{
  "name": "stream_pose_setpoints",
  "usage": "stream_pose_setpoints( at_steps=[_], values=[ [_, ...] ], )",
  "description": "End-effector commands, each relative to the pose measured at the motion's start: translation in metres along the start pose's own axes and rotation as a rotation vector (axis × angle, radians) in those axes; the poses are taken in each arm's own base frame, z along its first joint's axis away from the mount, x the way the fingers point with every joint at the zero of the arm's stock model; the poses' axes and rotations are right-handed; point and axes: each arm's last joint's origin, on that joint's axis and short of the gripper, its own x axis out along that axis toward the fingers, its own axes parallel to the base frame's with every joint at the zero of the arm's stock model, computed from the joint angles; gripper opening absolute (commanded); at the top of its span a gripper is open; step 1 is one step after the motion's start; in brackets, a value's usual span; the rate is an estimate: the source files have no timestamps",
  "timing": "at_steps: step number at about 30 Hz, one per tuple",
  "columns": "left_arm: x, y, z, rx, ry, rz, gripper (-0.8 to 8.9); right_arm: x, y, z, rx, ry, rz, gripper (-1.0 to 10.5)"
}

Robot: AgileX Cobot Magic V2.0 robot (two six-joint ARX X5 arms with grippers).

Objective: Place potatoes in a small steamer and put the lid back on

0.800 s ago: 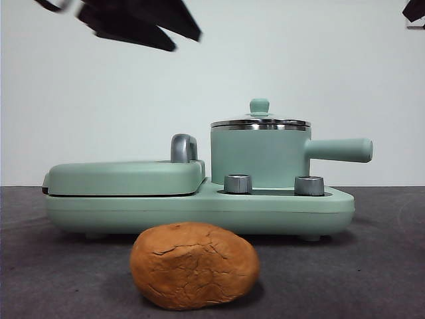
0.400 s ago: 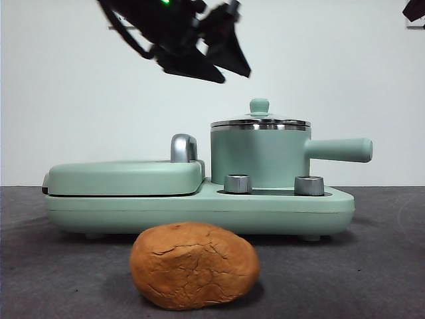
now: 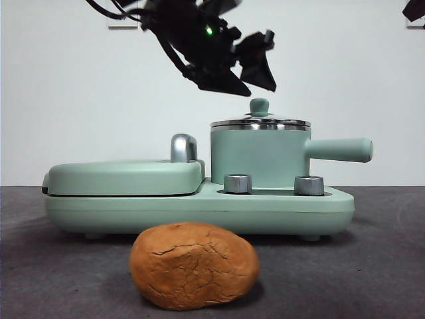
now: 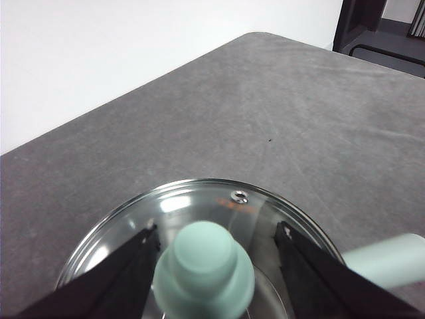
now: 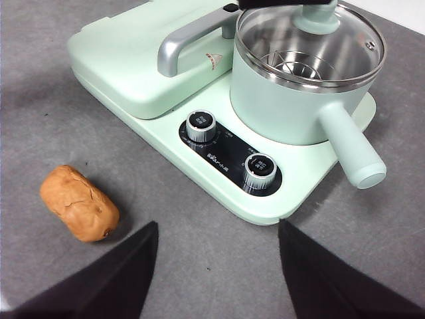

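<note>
My left gripper takes hold of the glass lid by its mint-green knob next, to uncover the small steamer for the potato [image 3: 194, 266].
The potato [image 3: 194, 266] is orange-brown and cracked; it lies on the grey table in front of the appliance and also shows in the right wrist view [image 5: 78, 203]. The mint-green small steamer [image 3: 259, 156] stands on the appliance's right side, its handle pointing right. The glass lid [image 3: 260, 123] sits on it. My left gripper [image 3: 261, 92] hangs just above the lid's knob [image 3: 259, 105]. In the left wrist view the left gripper [image 4: 218, 231] is open, with a jaw on each side of the knob [image 4: 204, 269], not touching it. My right gripper [image 5: 216, 226] is open and empty, high above the table.
A flat mint-green griddle cover [image 3: 123, 176] with a chrome handle [image 3: 182, 147] fills the appliance's left half. Two steel dials [image 3: 238, 183] sit on the base in front of the pot. The right arm shows as a black tip [image 3: 415, 10] at the top right corner.
My left gripper has moved right and down, from the upper left to just above the lid's knob. The potato, pot and lid have not moved.
</note>
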Motion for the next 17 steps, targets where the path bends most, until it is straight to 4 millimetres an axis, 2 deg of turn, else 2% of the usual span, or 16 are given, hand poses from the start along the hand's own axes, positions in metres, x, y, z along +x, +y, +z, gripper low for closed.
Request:
stream_pose_setpoints(
  at_steps=[1, 5, 12, 17],
  values=[
    [0.0130, -0.0018, -0.0024, -0.001, -0.006, -0.006, 2.85, -0.0030, 0.0004, 0.0055, 0.006, -0.025, -0.001, 2.9],
    [0.0206, -0.0010, -0.0096, -0.001, -0.003, -0.005, 2.85, -0.0030, 0.0004, 0.0055, 0.006, -0.024, -0.001, 2.9],
    [0.0222, 0.0002, -0.0120, 0.015, 0.005, 0.011, 2.66, -0.0031, 0.0005, 0.0054, 0.006, -0.024, 0.000, 2.9],
    [0.0222, 0.0002, -0.0120, 0.020, 0.005, 0.012, 1.09, -0.0031, 0.0005, 0.0054, 0.006, -0.024, -0.001, 2.9]
  ],
)
